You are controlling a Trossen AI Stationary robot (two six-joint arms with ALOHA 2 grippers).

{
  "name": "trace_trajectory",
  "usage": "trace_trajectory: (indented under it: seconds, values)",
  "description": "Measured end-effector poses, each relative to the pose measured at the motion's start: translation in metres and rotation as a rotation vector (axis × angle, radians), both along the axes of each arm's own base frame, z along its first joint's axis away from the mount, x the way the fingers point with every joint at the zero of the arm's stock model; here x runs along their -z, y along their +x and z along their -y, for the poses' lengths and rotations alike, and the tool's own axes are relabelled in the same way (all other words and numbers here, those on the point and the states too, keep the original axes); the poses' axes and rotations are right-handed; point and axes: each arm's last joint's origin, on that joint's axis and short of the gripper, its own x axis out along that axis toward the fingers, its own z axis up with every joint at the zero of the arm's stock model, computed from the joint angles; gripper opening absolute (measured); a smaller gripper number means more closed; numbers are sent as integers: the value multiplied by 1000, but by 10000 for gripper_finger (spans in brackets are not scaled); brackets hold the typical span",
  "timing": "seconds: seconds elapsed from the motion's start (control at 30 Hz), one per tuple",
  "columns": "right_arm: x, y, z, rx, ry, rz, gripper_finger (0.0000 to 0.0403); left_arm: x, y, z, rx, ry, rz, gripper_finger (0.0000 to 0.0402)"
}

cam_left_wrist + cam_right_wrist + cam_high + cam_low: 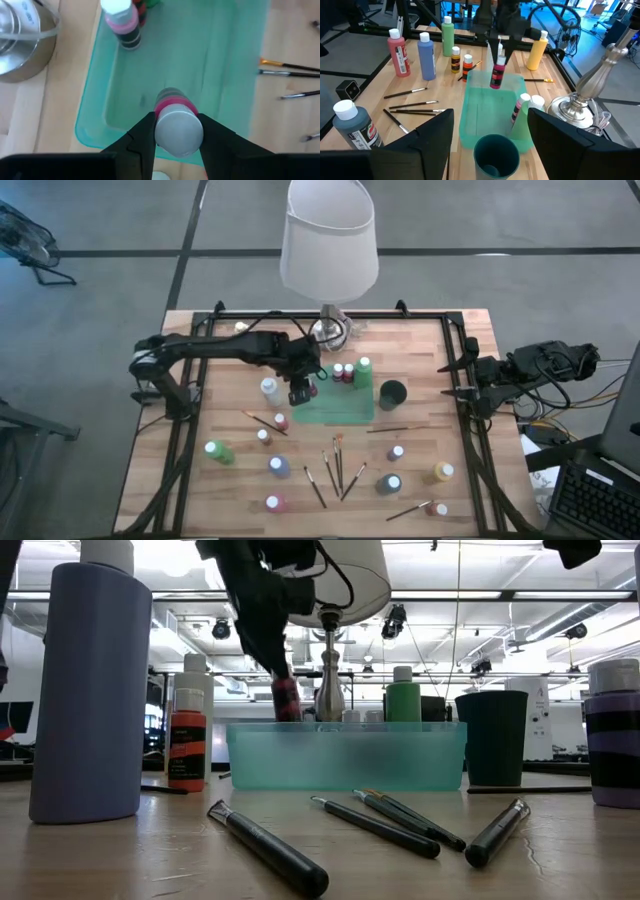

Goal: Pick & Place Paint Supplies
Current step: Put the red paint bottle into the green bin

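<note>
The held bottle (175,107) stays in my left gripper for now, and should go about 8 cm across toward the pink bottle at the tray's far edge and about 5 cm down before I let go. It hangs short of that pink bottle in the left wrist view.
A pink paint bottle (496,75) with a white cap hangs over the left end of the green tray (340,412), and my left gripper (303,392) is shut on it. Two pink-and-dark bottles (343,371) and a green one (363,368) stand at the tray's far edge. More paint bottles (279,466) and thin brushes (335,465) lie scattered on the near half of the table. My right gripper (490,145) waits open at the table's right edge (462,380), touching nothing. My left gripper pinches the bottle's white cap (178,131) between its two fingers (142,137), one on each side. The fingers come from above, slanting down. The bottle hangs below them, near upright, body (286,700) over the tray; whether its base touches the tray floor, I cannot tell.
A lamp with a white shade (328,240) and silver base (330,330) stands just beyond the tray. A dark cup (393,392) sits at the tray's right end. A white bottle (270,388) stands left of the tray. A black frame (190,420) lines the table's sides.
</note>
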Motion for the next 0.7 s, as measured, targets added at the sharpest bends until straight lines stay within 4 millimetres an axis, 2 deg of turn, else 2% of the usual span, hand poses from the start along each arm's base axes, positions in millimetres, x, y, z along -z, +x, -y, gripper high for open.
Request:
trace_trajectory:
  seconds: [0.43,0.7]
  values:
    - [0,0,0,0,0,0,219,20,21,-27,-58,37,-5,126]
    - [0,0,0,0,0,0,235,23,39,-35,-79,71,-7,126]
